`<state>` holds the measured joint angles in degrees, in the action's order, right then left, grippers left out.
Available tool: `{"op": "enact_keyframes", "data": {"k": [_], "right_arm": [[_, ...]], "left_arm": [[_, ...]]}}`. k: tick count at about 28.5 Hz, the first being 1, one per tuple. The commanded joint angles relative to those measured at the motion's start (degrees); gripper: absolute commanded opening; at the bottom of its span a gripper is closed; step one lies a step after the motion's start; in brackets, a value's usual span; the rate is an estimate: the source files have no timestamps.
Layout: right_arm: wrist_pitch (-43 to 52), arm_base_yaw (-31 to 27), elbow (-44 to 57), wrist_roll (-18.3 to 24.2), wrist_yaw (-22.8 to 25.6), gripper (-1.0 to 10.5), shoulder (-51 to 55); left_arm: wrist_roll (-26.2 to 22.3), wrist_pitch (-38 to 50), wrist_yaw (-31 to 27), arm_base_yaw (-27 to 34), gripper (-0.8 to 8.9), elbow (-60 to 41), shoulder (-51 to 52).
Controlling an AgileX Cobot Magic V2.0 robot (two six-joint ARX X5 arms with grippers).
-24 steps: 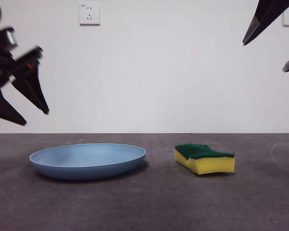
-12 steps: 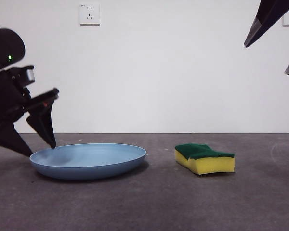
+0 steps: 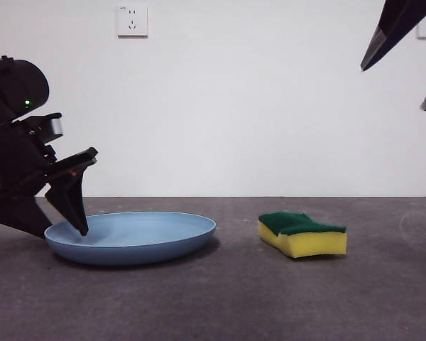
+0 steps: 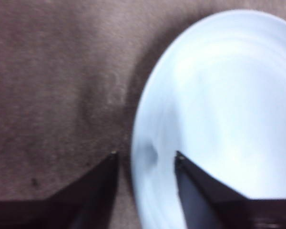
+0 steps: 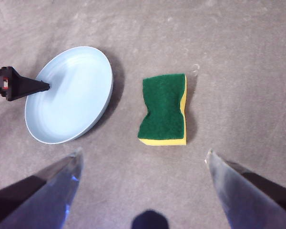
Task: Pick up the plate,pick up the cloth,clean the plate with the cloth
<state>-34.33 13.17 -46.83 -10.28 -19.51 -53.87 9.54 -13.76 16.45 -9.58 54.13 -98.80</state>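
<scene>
My left gripper takes hold of the plate by its thin raised rim (image 3: 59, 229) next, since the plate's broad side (image 3: 145, 227) spreads far wider than my fingers.
The light-blue plate (image 3: 131, 238) lies flat on the dark table, left of centre. My left gripper (image 3: 57, 226) is down at its left edge and open, one jaw inside the rim and the other outside it. In the left wrist view the plate (image 4: 219, 109) has its rim between the jaws of the left gripper (image 4: 145, 155). The cloth (image 3: 302, 233), a yellow sponge with a green top, rests to the right of the plate. High above it hangs my right gripper (image 3: 392, 87), wide open and empty. In the right wrist view the cloth (image 5: 163, 109) sits beyond the right gripper (image 5: 144, 152), next to the plate (image 5: 71, 93).
A white wall with a power socket (image 3: 132, 20) stands behind the table. Bare grey tabletop (image 3: 234, 298) stretches in front of the plate and the sponge.
My left gripper has come down and to the right, from the air at the left to the plate's left rim. The right gripper, plate and sponge have stayed put.
</scene>
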Motion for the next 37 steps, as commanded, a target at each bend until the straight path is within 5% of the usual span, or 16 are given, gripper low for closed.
{"op": "enact_keyframes", "data": {"k": [1,10,19,30,37], "right_arm": [[0.2,0.2,-0.2,-0.3,0.0,4.4,0.0],[-1.0,0.5,-4.0,2.7,0.1,4.4,-4.2],[-6.6,4.3,-15.0,8.0,0.6,4.4,-19.2],[-5.0,12.2,-21.7,12.8,15.5,4.4,-36.2],[1.8,13.3,-21.7,12.8,15.1,4.4,-48.1]], "left_arm": [[-2.1,0.7,0.0,-0.7,-0.08,-0.3,-0.8],[-2.1,0.0,0.1,-1.0,-0.07,-0.3,3.8],[-2.1,-4.5,0.0,-0.9,-0.07,-0.3,18.2],[-3.7,-14.8,-1.7,-0.9,-0.07,-0.3,33.0],[-3.8,-20.7,-1.8,-0.9,-0.07,-0.3,37.5]]}}
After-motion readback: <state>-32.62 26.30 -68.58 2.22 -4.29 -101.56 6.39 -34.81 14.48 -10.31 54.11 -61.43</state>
